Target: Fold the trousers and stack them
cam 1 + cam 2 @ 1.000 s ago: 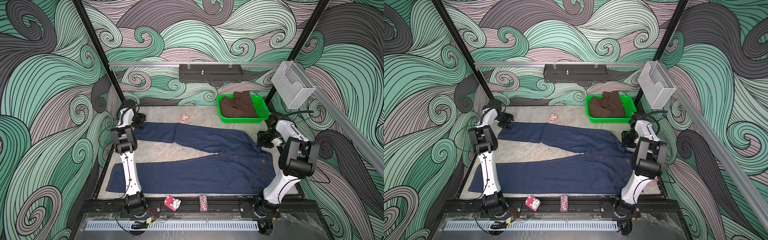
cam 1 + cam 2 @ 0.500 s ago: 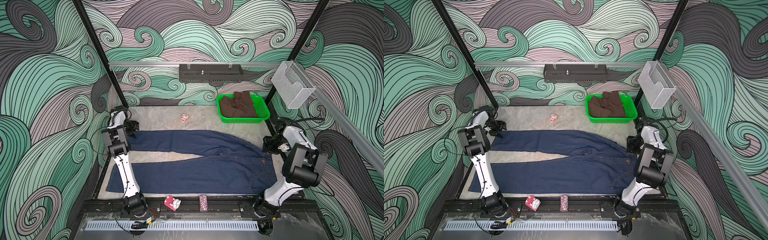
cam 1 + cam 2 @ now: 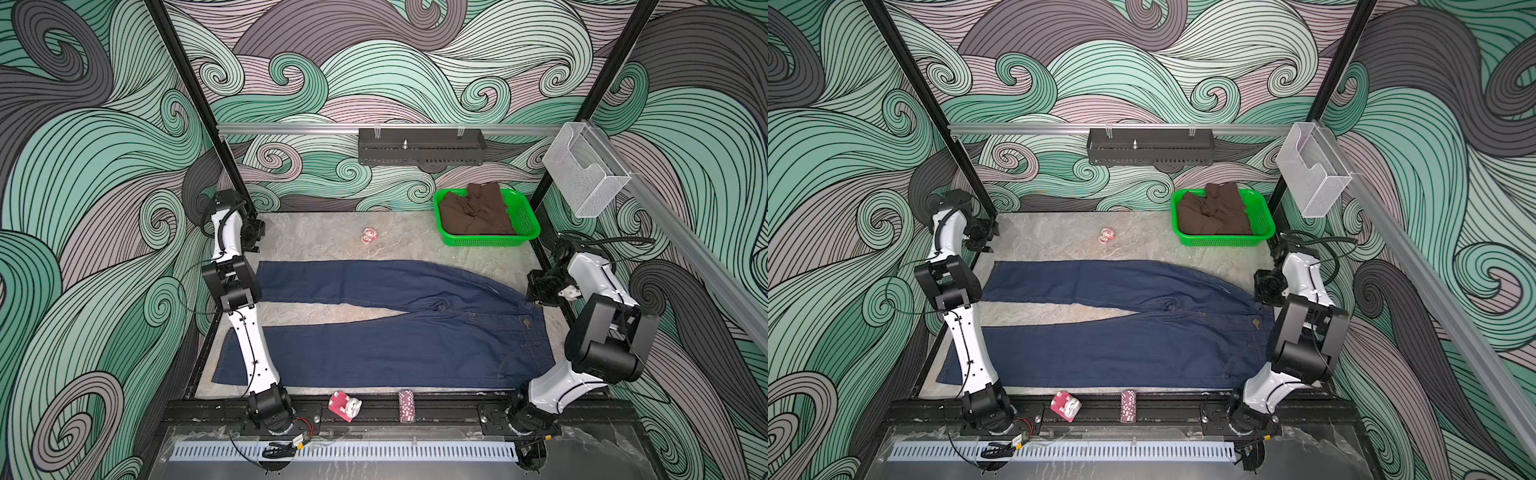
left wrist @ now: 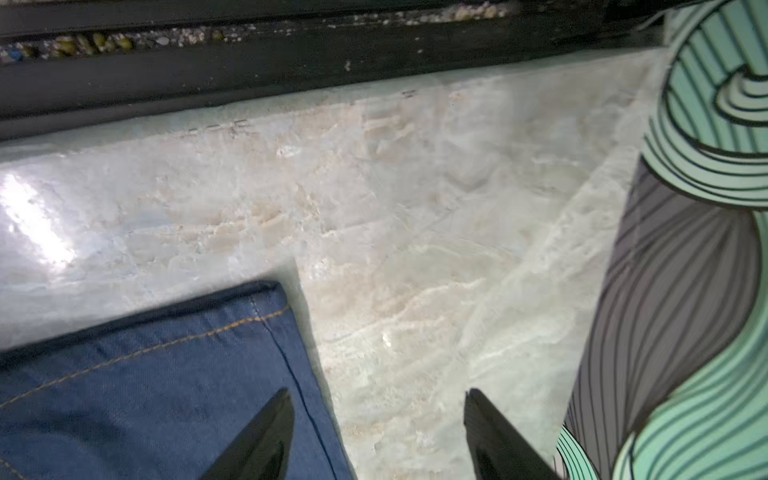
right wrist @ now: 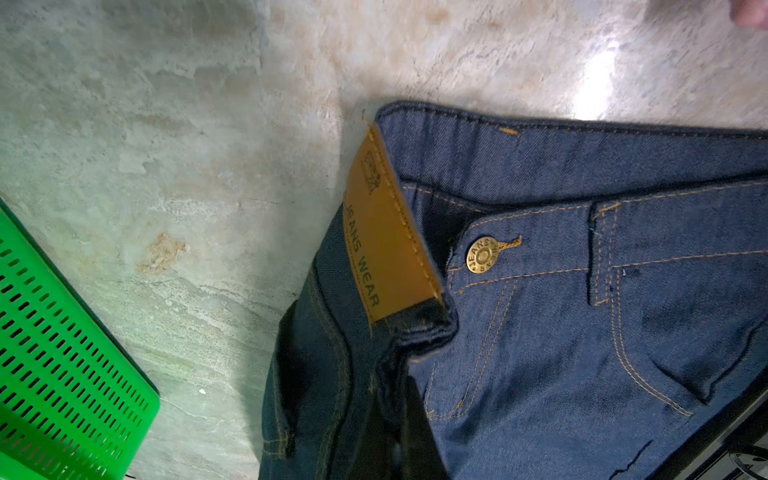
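Note:
My left gripper grabs the hem's outer corner [image 3: 261, 264] on the far leg of the trousers next, to fold that leg over the near leg [image 3: 344, 356].
The trousers [image 3: 395, 345] [image 3: 1121, 349] lie flat on the marbled table in both top views, legs spread to the left and waistband to the right. My right gripper [image 3: 544, 291] [image 3: 1266, 291] sits at the far corner of the waistband. In the right wrist view this gripper [image 5: 399, 449] is shut on dark folded denim beside the tan patch [image 5: 386, 232] and the brass button [image 5: 482, 254]. My left gripper [image 3: 253, 237] [image 4: 378, 415] hovers open at the far left corner. One finger is over the far leg's hem [image 4: 266, 299], the other over bare table, and nothing is held.
A green basket [image 3: 486, 240] [image 5: 62, 374] holding a brown garment [image 3: 478, 212] stands at the back right. A small pink-white object [image 3: 369, 235] lies behind the far leg. On the front rail rest a red-white piece [image 3: 344, 406] and a chip stack [image 3: 406, 406].
The right gripper drew the waistband rightward and nearer, so the far leg now lies straighter and closer to the near leg. The left gripper moved off the hem toward the back left corner.

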Tool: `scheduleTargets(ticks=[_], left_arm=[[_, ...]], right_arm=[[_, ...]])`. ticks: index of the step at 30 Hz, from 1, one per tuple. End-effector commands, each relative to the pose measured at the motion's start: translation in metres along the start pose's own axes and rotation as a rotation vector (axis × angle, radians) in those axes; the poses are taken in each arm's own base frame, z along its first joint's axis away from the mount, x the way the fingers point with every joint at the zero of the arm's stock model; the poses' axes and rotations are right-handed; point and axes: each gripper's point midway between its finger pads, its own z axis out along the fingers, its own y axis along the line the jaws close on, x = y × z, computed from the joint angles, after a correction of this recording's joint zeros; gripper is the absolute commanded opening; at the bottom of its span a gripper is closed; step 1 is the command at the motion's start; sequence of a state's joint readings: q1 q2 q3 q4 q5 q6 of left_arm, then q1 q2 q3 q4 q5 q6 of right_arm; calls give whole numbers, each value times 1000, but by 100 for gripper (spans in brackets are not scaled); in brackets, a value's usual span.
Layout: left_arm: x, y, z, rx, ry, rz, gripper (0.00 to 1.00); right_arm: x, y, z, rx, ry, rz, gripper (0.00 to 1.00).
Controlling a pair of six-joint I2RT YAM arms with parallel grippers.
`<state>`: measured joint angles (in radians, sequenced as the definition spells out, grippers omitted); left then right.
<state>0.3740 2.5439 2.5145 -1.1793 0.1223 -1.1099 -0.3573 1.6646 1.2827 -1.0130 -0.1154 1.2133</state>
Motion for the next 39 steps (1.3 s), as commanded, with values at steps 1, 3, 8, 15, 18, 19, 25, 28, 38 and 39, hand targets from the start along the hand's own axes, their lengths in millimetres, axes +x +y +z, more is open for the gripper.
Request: scheduleTargets(ticks=[1,3,8,15,18,19,25,28,38,39], left_arm=[[-4,32,23,-128,15,-54,66],[-4,36,30,-146,23,-54,66],[-3,53,40,-216,29,-55,66],[-4,70,50,-285,31,-61,60],[-1,76,55,-312,40,-62,58],[-1,78,56,-320,45,-62,56],[8,93,62,-400,70,-45,49],[9,102,62,-437,77,-39,45],[11,101,61,-442,86,-52,25],[10,98,60,-428,84,-57,21]], right_arm=[[2,-7,-5,12,-18,5,0],[2,-8,-6,12,-21,7,0],[2,-12,-7,15,-29,11,0],[3,-19,-3,32,-30,18,0],[3,-22,1,39,-26,23,0],[4,-22,2,39,-25,24,0],[7,-27,9,44,-9,32,0],[9,-30,11,40,-8,38,0],[11,-36,12,29,2,47,0],[10,-35,11,26,0,49,0]])
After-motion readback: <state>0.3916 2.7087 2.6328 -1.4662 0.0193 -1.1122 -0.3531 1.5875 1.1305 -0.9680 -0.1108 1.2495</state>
